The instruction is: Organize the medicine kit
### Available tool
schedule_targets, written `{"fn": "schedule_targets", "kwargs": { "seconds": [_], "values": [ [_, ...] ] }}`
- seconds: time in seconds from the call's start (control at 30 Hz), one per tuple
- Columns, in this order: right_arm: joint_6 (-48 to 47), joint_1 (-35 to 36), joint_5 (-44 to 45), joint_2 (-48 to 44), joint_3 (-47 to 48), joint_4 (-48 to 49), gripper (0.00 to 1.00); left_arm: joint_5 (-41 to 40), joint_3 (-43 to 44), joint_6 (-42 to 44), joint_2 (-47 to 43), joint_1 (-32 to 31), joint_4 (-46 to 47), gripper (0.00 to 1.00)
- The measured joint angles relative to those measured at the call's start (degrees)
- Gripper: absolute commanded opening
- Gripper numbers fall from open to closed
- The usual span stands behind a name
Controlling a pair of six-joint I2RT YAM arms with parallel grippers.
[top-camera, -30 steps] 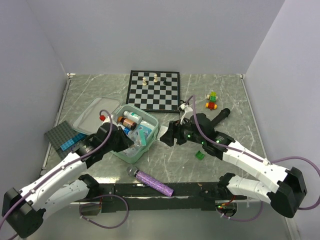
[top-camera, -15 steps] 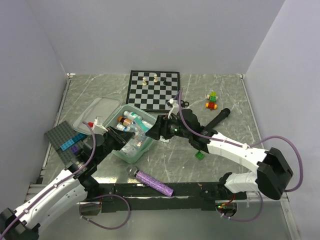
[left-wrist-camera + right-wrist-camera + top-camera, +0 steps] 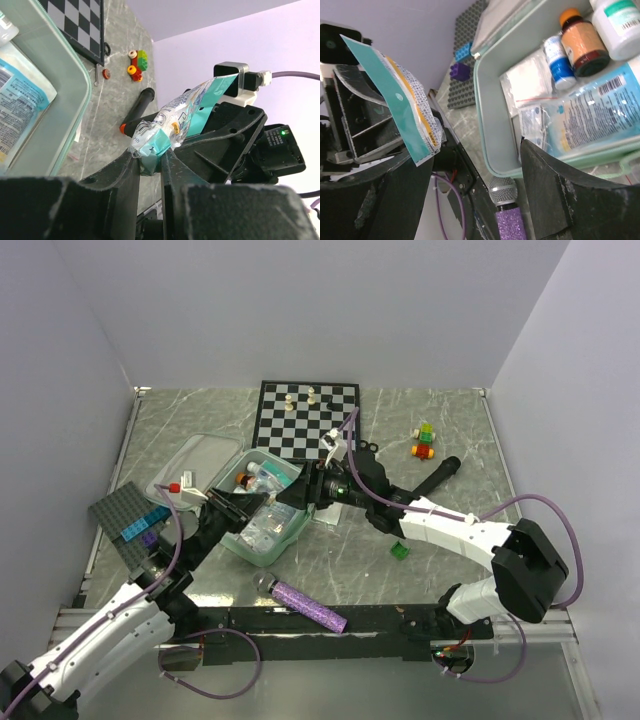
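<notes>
Fingers frame the microphone [image 3: 503, 190], with the packet's lower end [image 3: 423, 141] outside, so my right gripper first shifts toward that end, then closes on the packet.
The mint-green medicine kit [image 3: 237, 546] lies open left of centre, its lid [image 3: 190, 465] flat behind it. Inside are bottles [image 3: 580, 42] and clear packets [image 3: 590, 117]. My left gripper [image 3: 243, 508] is above the kit's near-left side and shut on a teal-and-clear packet [image 3: 175, 122], pinching its lower end in the left wrist view [image 3: 150, 162]. My right gripper [image 3: 293, 495] is open over the kit's right edge, facing the left one. In the right wrist view [image 3: 475, 165] the packet [image 3: 395, 90] stands just past its left finger [image 3: 395, 200].
A chessboard [image 3: 307, 420] with a few pieces lies behind the kit. A dark grey studded plate [image 3: 122, 510] with blue and purple bricks is at far left. A purple microphone [image 3: 305, 602] lies in front. A green cube [image 3: 399, 551], a black tube [image 3: 435, 475] and coloured bricks [image 3: 425, 440] are on the right.
My right gripper has moved left from beside the kit to over its right edge. My left gripper has risen out of the kit with the teal packet.
</notes>
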Motion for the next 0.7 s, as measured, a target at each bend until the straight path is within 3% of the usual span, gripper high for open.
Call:
{"fn": "schedule_targets", "kwargs": {
  "seconds": [0.3, 0.43, 0.6, 0.7],
  "values": [
    [-0.83, 0.02, 0.76, -1.86, -0.11, 2.95, 0.82, 0.24, -0.02, -0.15, -1.07, 0.09, -0.44, 0.01],
    [-4.33, 0.02, 0.83, -2.40, 2.62, -0.09, 0.83, 0.35, -0.02, -0.11, -2.10, 0.09, -2.29, 0.01],
    [-9.53, 0.00, -0.35, -2.34, 9.25, -5.70, 0.77, 0.79, -0.20, 0.33, -3.72, 0.09, -3.08, 0.01],
    [-11.67, -0.02, -2.69, -1.22, 13.38, -8.24, 0.67, 1.46, -0.46, 0.74, -4.07, 0.07, -2.97, 0.01]
  ]
}}
